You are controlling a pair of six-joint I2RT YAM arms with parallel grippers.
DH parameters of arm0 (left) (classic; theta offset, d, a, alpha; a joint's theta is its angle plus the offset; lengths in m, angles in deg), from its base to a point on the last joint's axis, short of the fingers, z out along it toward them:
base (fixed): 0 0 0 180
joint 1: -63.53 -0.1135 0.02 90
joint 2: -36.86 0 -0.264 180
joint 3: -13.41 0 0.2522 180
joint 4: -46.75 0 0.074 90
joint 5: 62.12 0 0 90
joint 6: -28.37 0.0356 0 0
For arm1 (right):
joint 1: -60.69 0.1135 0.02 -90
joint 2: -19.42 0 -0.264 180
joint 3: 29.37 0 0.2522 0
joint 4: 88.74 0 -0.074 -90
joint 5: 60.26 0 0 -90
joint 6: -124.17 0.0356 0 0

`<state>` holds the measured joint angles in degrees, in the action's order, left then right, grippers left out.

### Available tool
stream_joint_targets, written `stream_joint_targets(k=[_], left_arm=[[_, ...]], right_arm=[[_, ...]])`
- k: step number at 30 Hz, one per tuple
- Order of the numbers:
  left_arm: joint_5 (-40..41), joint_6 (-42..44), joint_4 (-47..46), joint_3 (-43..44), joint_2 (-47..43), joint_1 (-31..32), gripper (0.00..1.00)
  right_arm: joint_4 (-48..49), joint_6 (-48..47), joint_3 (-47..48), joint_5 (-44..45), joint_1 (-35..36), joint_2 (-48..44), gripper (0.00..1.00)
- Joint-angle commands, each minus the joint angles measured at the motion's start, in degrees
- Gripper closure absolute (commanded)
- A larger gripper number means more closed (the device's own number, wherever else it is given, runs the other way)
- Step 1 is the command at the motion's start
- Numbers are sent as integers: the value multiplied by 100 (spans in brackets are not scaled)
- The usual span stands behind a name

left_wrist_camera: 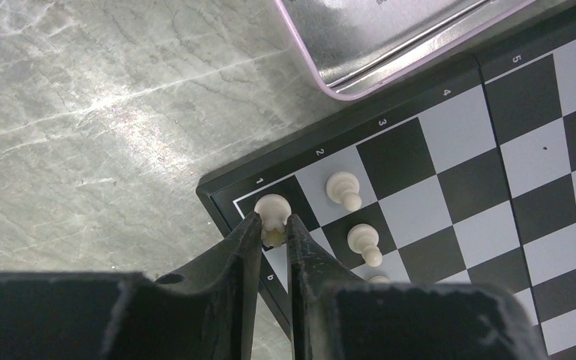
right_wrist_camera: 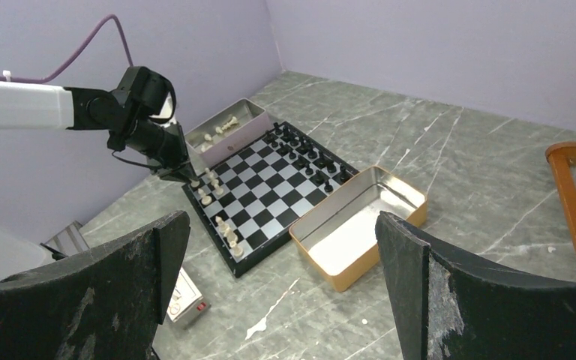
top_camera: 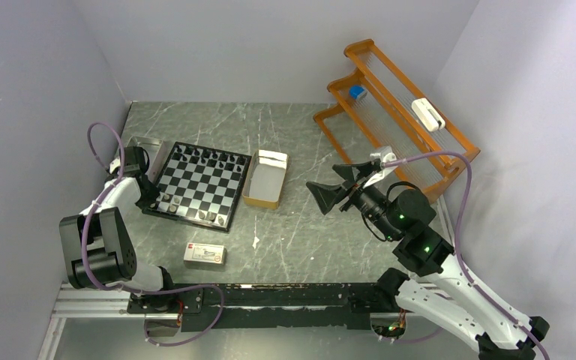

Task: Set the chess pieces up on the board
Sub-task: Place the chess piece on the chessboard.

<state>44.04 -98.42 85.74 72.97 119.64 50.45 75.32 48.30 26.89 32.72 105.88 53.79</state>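
Observation:
The base of the pale chess piece is on the board's corner square. The chess piece would stay standing, so my left gripper should open its fingers.
The board point(top_camera: 208, 187) lies left of the table's middle. Black chess pieces point(top_camera: 206, 157) line its far rows, and a few pale ones point(top_camera: 210, 216) stand along the near edge. My left gripper point(left_wrist_camera: 273, 225) is at the board's near-left corner. Its fingers press both sides of a pale chess piece point(left_wrist_camera: 273, 210) that stands upright on the corner square. Two more pale pieces point(left_wrist_camera: 343, 189) stand on the squares beside it. My right gripper point(right_wrist_camera: 281, 219) hangs wide open above the table, right of the board, with nothing between its fingers.
A silvery tin point(right_wrist_camera: 225, 129) holding loose pale pieces sits against the board's left side. A tan open box point(top_camera: 265, 180) lies just right of the board. A small white-and-red carton point(top_camera: 204, 255) lies near the front edge. An orange rack point(top_camera: 397, 112) stands at the back right.

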Motion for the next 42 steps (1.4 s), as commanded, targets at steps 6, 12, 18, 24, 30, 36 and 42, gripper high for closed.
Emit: stream_joint_targets(k=[6, 12, 18, 24, 30, 36, 42], left_arm=[[-120, 109, 132, 9, 62, -28, 77], [-173, 113, 131, -9, 54, -28, 78], [-65, 135, 223, 15, 30, -33, 74], [11, 201, 328, 148, -13, -28, 64], [20, 307, 392, 322, -71, -36, 56], [39, 441, 751, 782, -208, -28, 41], [-114, 930, 1095, 1425, -630, -30, 1]], right_arm=[[94, 55, -97, 10, 6, -123, 0], [105, 37, -108, 23, 7, -98, 0], [156, 48, -146, 5, 3, -83, 0], [190, 35, -147, -8, 7, -35, 0], [200, 42, -137, -41, 7, 13, 0], [200, 194, -193, -90, 7, 62, 0], [11, 649, -92, 79, 7, 340, 0]])
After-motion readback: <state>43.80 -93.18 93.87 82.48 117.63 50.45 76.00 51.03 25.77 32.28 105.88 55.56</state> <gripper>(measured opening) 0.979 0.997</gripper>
